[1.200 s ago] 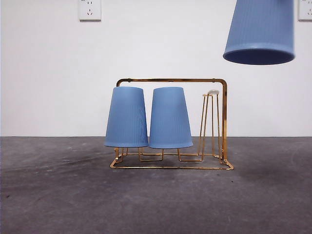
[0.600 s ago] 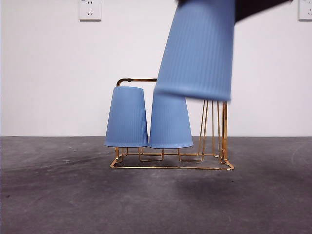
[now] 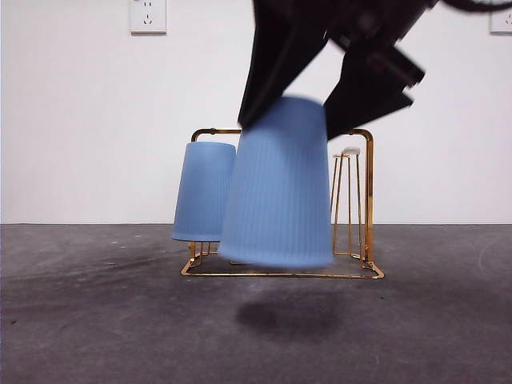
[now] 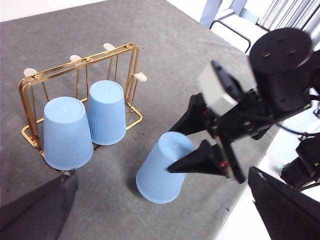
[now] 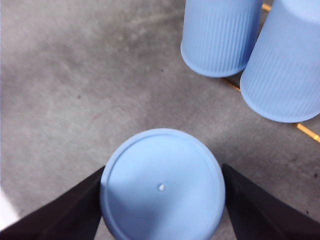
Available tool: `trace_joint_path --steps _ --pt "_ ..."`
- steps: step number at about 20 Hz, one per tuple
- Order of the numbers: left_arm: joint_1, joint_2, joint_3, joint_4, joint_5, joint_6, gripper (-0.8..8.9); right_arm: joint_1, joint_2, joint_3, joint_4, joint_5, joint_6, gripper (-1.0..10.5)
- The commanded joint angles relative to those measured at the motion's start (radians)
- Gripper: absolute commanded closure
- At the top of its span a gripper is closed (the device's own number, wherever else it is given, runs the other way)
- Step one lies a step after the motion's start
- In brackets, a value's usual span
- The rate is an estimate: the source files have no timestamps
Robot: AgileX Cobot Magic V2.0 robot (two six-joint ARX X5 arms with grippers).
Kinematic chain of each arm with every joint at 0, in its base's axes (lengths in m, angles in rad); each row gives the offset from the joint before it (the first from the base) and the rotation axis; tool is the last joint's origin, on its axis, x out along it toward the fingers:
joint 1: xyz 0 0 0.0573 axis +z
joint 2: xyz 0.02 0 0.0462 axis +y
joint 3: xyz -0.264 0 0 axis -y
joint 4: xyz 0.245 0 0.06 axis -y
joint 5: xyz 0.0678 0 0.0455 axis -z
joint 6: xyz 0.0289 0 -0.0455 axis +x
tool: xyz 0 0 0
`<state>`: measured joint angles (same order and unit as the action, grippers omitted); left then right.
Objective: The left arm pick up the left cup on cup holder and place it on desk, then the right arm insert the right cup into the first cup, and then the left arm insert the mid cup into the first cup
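Note:
My left gripper is to grab the blue cup on the holder next by its narrow upturned base (image 3: 211, 152), because the cup gets wider toward its wide rim (image 3: 197, 237).
An upside-down blue cup (image 3: 280, 192) hangs just above the desk (image 3: 96, 320), in front of the gold cup holder (image 3: 368, 200). My right gripper (image 3: 300, 112) is shut on its upturned base from above. The right wrist view shows that base (image 5: 162, 185) between the two jaws of the right gripper (image 5: 162, 172). Two more blue cups (image 4: 66, 132) (image 4: 106, 110) sit upside down on the cup holder (image 4: 30, 85). From the front only the left one (image 3: 204, 192) shows. My left gripper (image 4: 162, 171) stays high and back, open and holding nothing.
The rack's right peg (image 3: 350, 152) is bare. White wall sockets (image 3: 147, 16) sit high behind. A shadow (image 3: 288, 316) lies on the desk under the held cup. The desk's edge (image 4: 235, 195) runs close to the right arm.
The held cup came down and leftward from the top right and now hangs low in front of the rack, covering the mid cup. The black gripper has come into view above it.

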<state>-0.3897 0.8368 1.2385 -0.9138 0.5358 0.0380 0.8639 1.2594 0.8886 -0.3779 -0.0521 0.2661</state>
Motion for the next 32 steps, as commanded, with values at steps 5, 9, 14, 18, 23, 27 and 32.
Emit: trace_joint_path --steps 5,9,14,18,23,27,32 --pt "-0.006 0.005 0.019 0.007 0.009 -0.001 2.51 0.025 0.117 0.009 0.070 0.005 -0.020 6.8" --pt "-0.012 0.005 0.019 0.005 0.008 -0.001 2.51 0.025 0.163 0.009 0.094 0.011 -0.034 6.8" --pt "-0.012 0.005 0.019 0.001 0.008 -0.001 2.51 0.025 0.171 0.009 0.093 0.030 -0.049 6.8" --pt "-0.012 0.005 0.019 0.002 0.008 -0.001 2.50 0.025 0.172 0.009 0.082 0.030 -0.049 6.5" --pt "-0.012 0.005 0.019 0.002 0.008 -0.001 2.50 0.024 0.169 0.010 0.090 0.027 -0.042 5.0" --pt "-0.012 0.006 0.019 0.002 0.008 -0.001 2.50 0.024 0.088 0.021 0.051 0.018 -0.015 4.9" --pt "-0.012 0.069 0.020 0.009 0.007 -0.021 2.50 0.024 -0.115 0.140 -0.270 -0.007 -0.003 4.8"
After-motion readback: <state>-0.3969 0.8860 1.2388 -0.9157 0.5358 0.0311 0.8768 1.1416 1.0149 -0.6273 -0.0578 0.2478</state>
